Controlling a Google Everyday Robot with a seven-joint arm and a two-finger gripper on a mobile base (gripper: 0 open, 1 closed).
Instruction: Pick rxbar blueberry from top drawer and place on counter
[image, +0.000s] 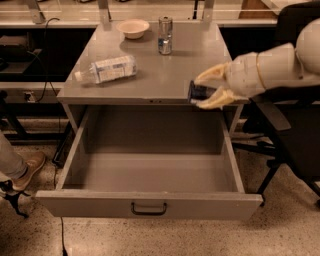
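Observation:
My gripper should keep hold of the rxbar blueberry (200, 92) until all of it is on the counter, because the rxbar's lower edge sticks out past the counter's front edge. It should first move about 11 cm across, away from the drawer and farther over the counter, and about 4 cm up, then let go.
My gripper (204, 91) comes in from the right and is shut on the rxbar blueberry (200, 92), a small dark navy bar held between its cream fingers (214, 75). It holds the bar at the front right edge of the counter (160, 70), just above the open top drawer (150, 175). The drawer is pulled fully out, and its grey inside shows nothing in it. Its dark handle (149, 208) is centred on the front panel.
On the counter lie a clear plastic bottle with a white label (106, 69) at the left, a cream bowl (133, 28) and a metal can (165, 35) at the back. A dark chair (295, 140) stands to the right. A person's shoe (27, 170) is at the left.

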